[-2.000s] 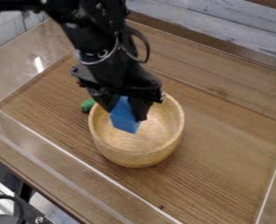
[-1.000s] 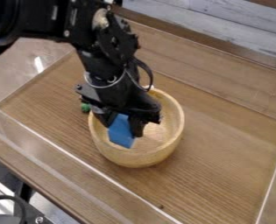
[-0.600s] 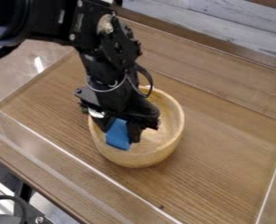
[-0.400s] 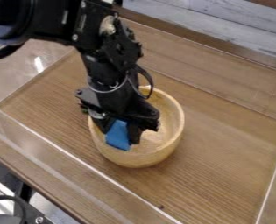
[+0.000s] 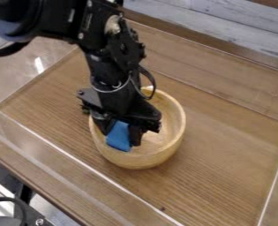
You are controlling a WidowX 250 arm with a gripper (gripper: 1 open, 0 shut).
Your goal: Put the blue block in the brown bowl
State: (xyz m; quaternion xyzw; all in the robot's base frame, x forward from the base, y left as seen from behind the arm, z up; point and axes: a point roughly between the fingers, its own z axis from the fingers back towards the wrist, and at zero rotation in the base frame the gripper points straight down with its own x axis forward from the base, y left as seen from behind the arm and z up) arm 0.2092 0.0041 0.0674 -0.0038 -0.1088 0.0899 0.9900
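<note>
The blue block (image 5: 118, 138) sits low inside the rim of the brown bowl and would rest in the bowl, so it is time for my gripper to release it.
The brown bowl (image 5: 165, 146) stands on the wooden table, round and light tan with a thick rim. My black gripper (image 5: 121, 126) points steeply down into it from above its left half. Its fingers are shut on the blue block (image 5: 118, 138), which hangs tilted inside the bowl, low near the bottom at the left side. I cannot tell whether the block touches the bowl's floor. The arm hides the bowl's back left rim.
A small green object (image 5: 85, 108) lies just behind the bowl's left edge, now hidden by the arm. Clear plastic walls (image 5: 58, 163) fence the wooden table (image 5: 223, 106) on all sides.
Over two seconds the gripper sank into the bowl with the blue block, carrying it down and to the left. In the last half second nothing visibly moved.
</note>
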